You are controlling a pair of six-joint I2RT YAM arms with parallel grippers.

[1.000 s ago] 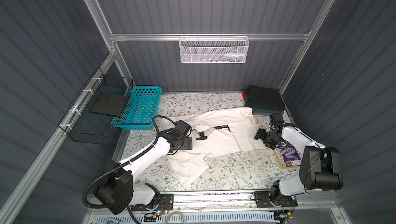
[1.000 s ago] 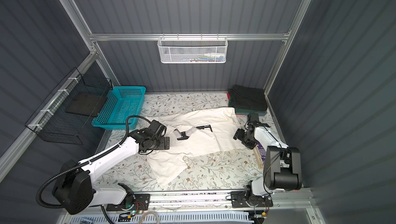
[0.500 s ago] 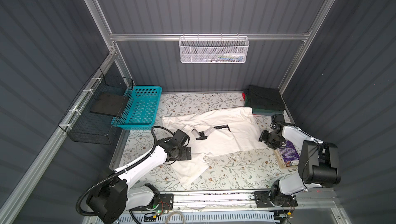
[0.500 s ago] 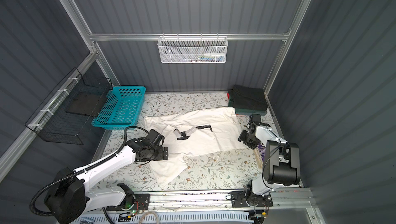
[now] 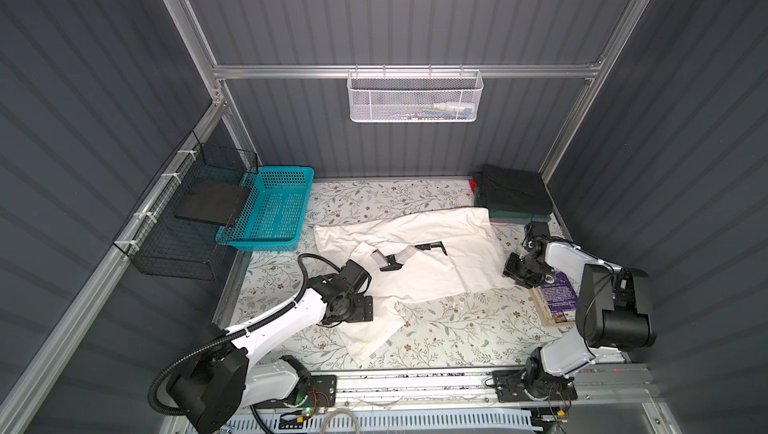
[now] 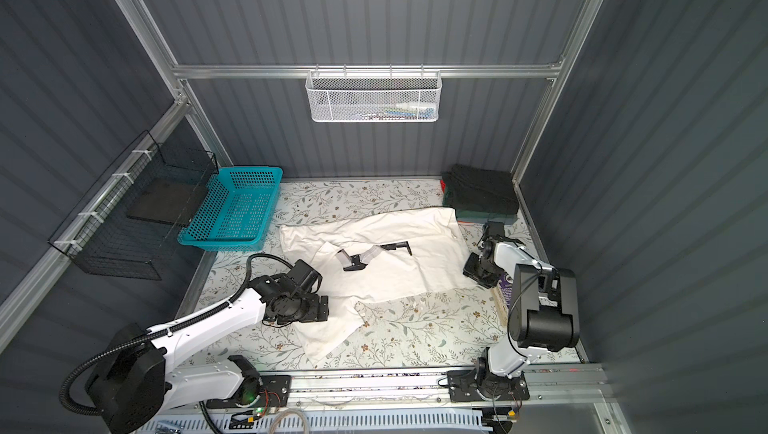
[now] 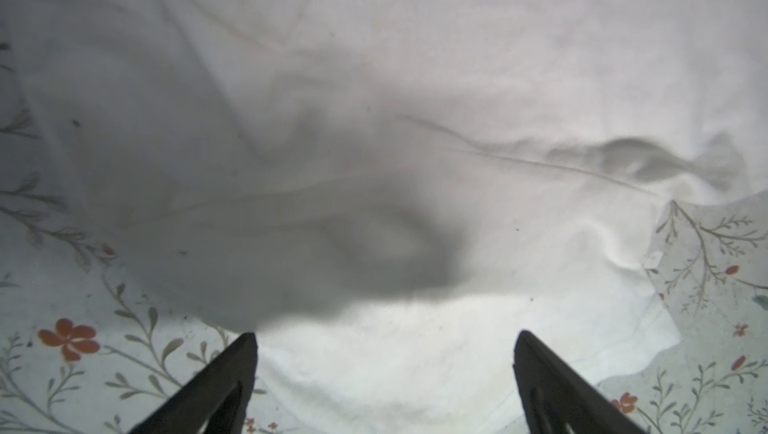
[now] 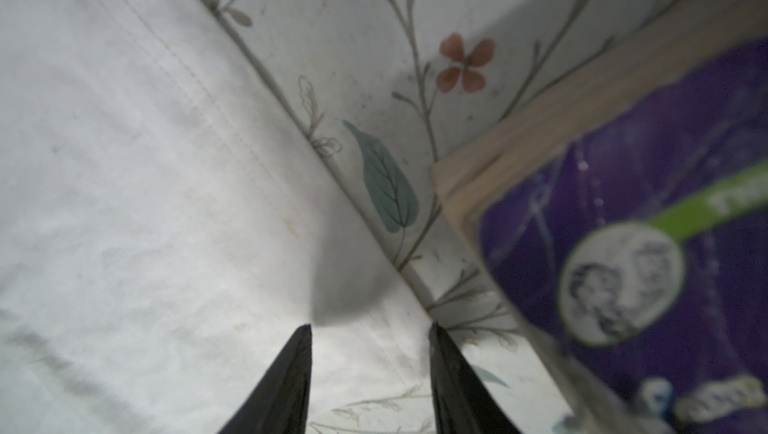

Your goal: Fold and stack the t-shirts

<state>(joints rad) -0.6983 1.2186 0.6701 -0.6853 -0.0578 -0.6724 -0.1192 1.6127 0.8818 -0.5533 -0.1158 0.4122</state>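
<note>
The robot should next grab the t-shirt (image 5: 440, 274) with its left gripper by the edge of the near sleeve, at the end opposite the t-shirt's hem, to fold that side over the print.
An off-white t-shirt (image 5: 440, 274) (image 6: 399, 274) with a black-and-grey print lies spread and creased on the floral table cover. One flap of the shirt reaches toward the front edge. My left gripper (image 5: 365, 307) (image 6: 322, 307) (image 7: 384, 336) hovers open over the shirt's left side, with white cloth (image 7: 374, 162) under its wide-apart fingers. My right gripper (image 5: 515, 272) (image 6: 476, 272) (image 8: 370, 328) sits low at the shirt's right hem (image 8: 166, 162). Its jaws are narrowed but apart and straddle the cloth edge. A stack of dark folded shirts (image 5: 515, 195) (image 6: 482, 195) rests in the back right corner.
A purple book (image 5: 557, 294) (image 8: 623, 245) lies just right of the right gripper. A teal basket (image 5: 274, 211) (image 6: 237, 207) and a black wire basket (image 5: 195, 211) stand at the back left. A white mesh basket (image 5: 415, 97) hangs on the rear rail.
The left gripper has moved toward the table's front along the shirt's left side and stays open. The right gripper's jaws have narrowed at the shirt's right hem.
</note>
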